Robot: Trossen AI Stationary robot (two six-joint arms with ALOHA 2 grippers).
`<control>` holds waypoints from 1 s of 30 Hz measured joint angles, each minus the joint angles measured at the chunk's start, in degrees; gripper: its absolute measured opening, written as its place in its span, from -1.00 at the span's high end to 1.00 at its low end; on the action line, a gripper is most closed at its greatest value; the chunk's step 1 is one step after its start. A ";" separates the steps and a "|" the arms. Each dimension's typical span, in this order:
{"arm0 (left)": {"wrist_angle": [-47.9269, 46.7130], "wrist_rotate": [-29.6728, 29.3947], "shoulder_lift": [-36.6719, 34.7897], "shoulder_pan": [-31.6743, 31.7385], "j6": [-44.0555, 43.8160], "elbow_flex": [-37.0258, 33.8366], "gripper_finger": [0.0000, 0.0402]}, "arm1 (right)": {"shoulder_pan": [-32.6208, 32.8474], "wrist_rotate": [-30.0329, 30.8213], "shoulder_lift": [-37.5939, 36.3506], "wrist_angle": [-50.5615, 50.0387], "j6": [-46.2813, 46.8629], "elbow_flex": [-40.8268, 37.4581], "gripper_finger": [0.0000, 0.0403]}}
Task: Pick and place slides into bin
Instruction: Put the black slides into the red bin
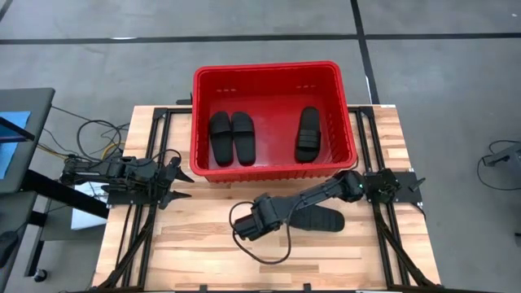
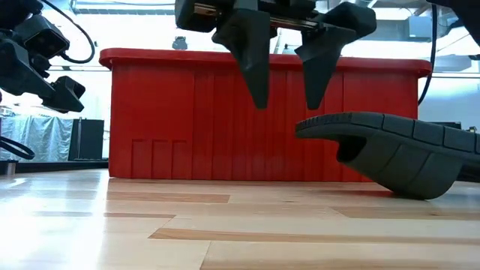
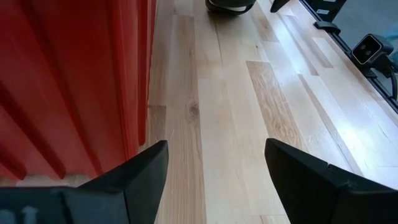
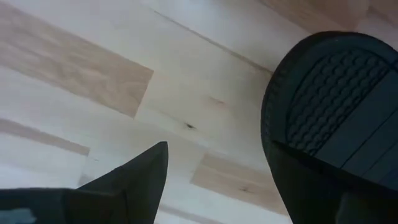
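Observation:
I next need to grab the slide by its heel end (image 4: 326, 93) with my right gripper, and then it can put the last black slide into the red bin.
One black slide (image 1: 319, 218) lies on the table in front of the red bin (image 1: 205, 122). In the low view the slide (image 2: 397, 154) rests on its strap with the ribbed sole up, and its end (image 2: 311, 126) juts out above the table. My right gripper (image 2: 285, 101) is open and points down just above that end without touching it. In the right wrist view the slide (image 4: 339, 99) lies beside one finger. Three more slides lie in the bin: a pair (image 1: 232, 137) at its left and one (image 1: 308, 134) at its right. My left gripper (image 1: 177, 184) is open and empty by the bin's near left corner.
The bin's near wall (image 2: 225, 112) stands right behind the right gripper. Black frame rails (image 1: 151, 163) run along both sides of the table. A cable loop (image 1: 260, 252) hangs from the right wrist over the bare wood near the front edge.

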 joint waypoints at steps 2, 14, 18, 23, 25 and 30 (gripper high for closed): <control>-0.02 0.01 0.00 0.01 0.00 0.00 -0.29 | -0.40 -0.54 0.00 -0.02 1.60 0.02 -0.34; -0.02 0.01 0.00 0.00 -0.01 0.00 -0.29 | -1.85 -1.78 0.00 -0.01 7.51 0.02 -0.34; -0.02 0.01 0.00 0.01 -0.02 0.00 -0.29 | -2.91 -1.79 0.00 0.00 7.65 0.02 -0.34; -0.02 0.00 -0.01 0.01 -0.01 0.00 -0.29 | -4.60 -2.27 0.00 0.00 6.48 -0.05 -0.34; -0.02 0.00 -0.02 0.02 0.00 0.00 -0.29 | -5.16 -2.49 0.00 -0.05 5.44 -0.26 -0.34; -0.02 0.02 -0.01 0.00 -0.02 0.00 -0.29 | -5.71 -2.65 0.11 -0.02 3.70 -0.28 -0.34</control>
